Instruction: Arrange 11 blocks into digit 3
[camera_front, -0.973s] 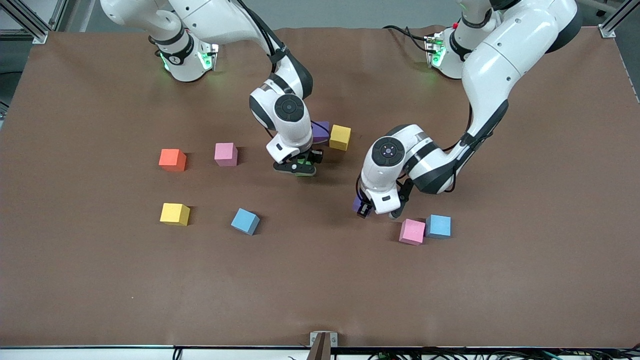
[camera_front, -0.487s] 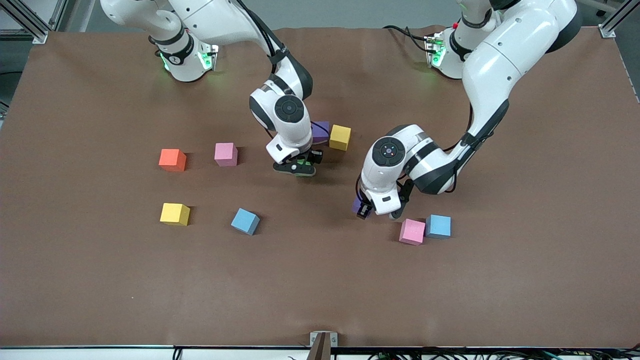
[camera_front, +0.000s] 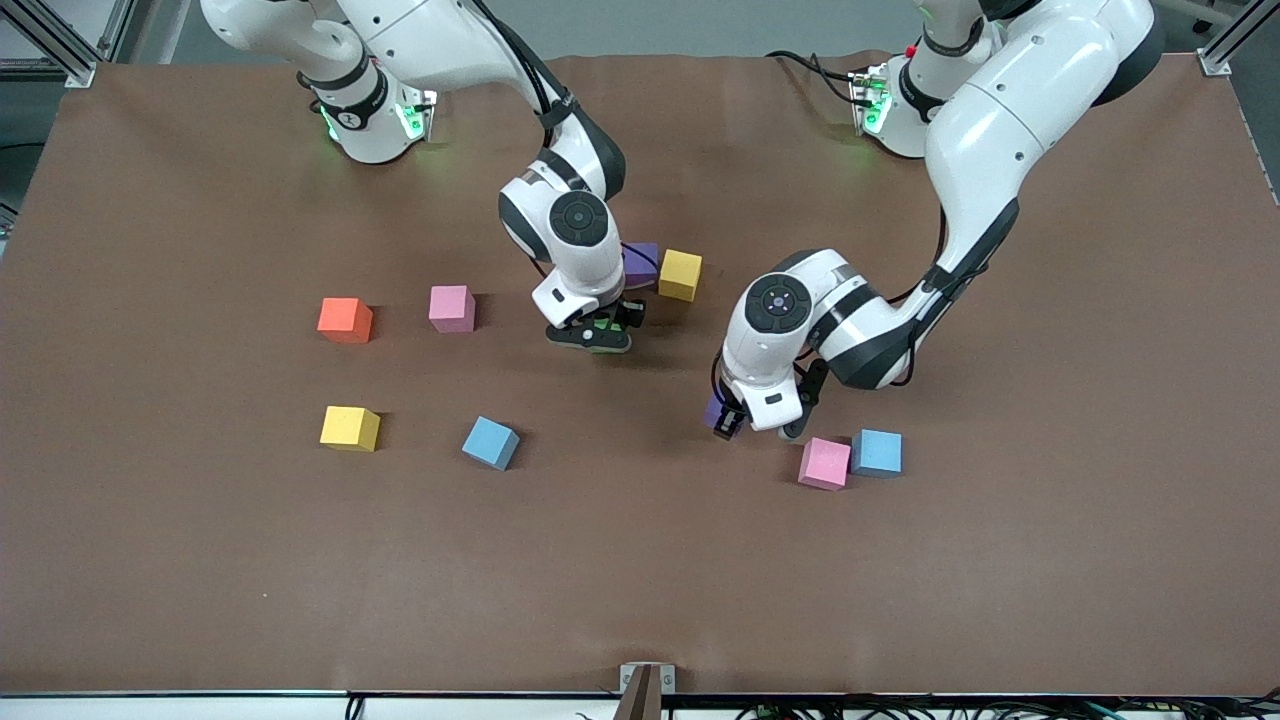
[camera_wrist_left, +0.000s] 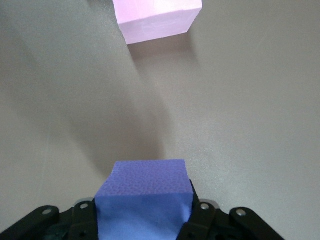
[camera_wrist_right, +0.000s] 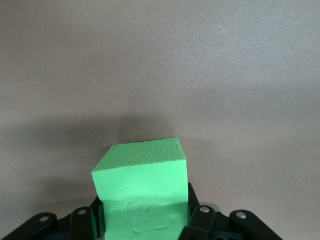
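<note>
The green block (camera_wrist_right: 142, 190) sits low on the brown mat and meets its shadow in the right wrist view, so it is time for my right gripper to release it.
My left gripper (camera_front: 728, 418) is shut on a purple block (camera_front: 716, 410), low over the table beside a pink block (camera_front: 824, 463) that touches a light blue block (camera_front: 877, 452). In the left wrist view the purple block (camera_wrist_left: 145, 200) fills the jaws, with the pink block (camera_wrist_left: 157, 17) ahead. My right gripper (camera_front: 600, 335) is shut on a green block (camera_wrist_right: 142, 190), over the mat near another purple block (camera_front: 640, 262) and a yellow block (camera_front: 680, 275). Loose blocks lie toward the right arm's end: pink (camera_front: 452, 308), yellow (camera_front: 349, 428), light blue (camera_front: 490, 442).
An orange cube (camera_front: 345, 319) sits beside the loose pink block, toward the right arm's end. The brown mat (camera_front: 640, 580) covers the table. A small bracket (camera_front: 646, 685) stands at the table edge nearest the front camera.
My left gripper has shifted slightly with the purple block in it. The right arm and the loose blocks have not moved.
</note>
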